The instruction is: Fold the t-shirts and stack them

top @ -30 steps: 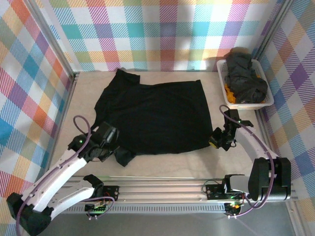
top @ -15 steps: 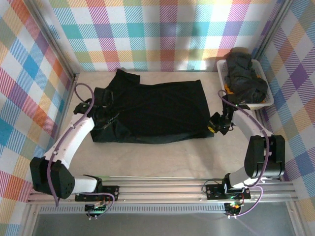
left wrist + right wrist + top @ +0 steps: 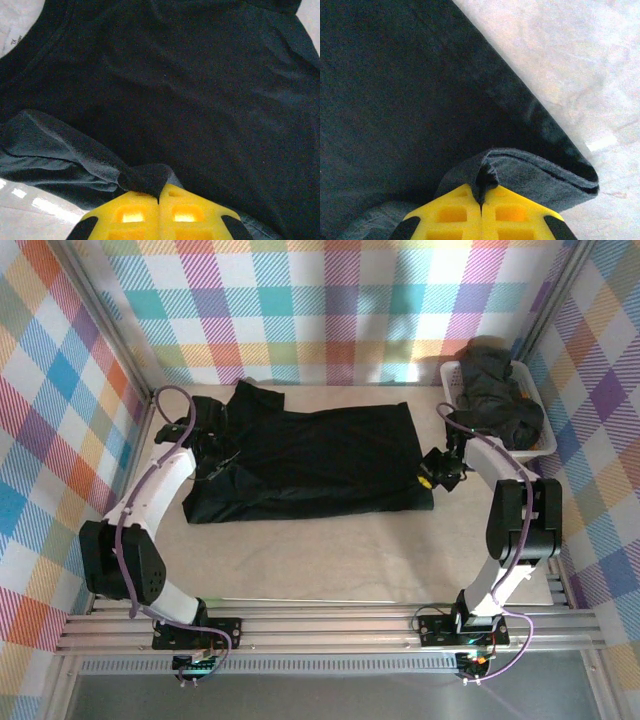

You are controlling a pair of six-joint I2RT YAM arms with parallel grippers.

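Observation:
The t-shirt's pinched edge bunches at my left gripper's fingers, with the t-shirt flat beyond. My left gripper should keep hold of the pinched edge and first move about 6 cm outward and about 3 cm down, and only then let go.
A black t-shirt (image 3: 310,465) lies across the middle of the table, its near part folded up over itself. My left gripper (image 3: 212,468) is shut on the shirt's left folded edge; the left wrist view has the cloth (image 3: 145,177) pinched between the yellow fingers (image 3: 132,210). At the shirt's right edge my right gripper (image 3: 432,478) is shut on a fold of the t-shirt (image 3: 487,172), clamped between its yellow fingers (image 3: 505,212). More black t-shirts (image 3: 497,395) are heaped in the white basket (image 3: 453,400) at the back right.
The basket also holds a small orange item (image 3: 523,392). Checkered walls close in the back and both sides. Bare table (image 3: 330,560) lies between the shirt and the front rail (image 3: 330,625).
Both grippers have carried the shirt's near edge away from the rail toward the back, folding it over the rest. The shirt's front edge now lies farther from the rail.

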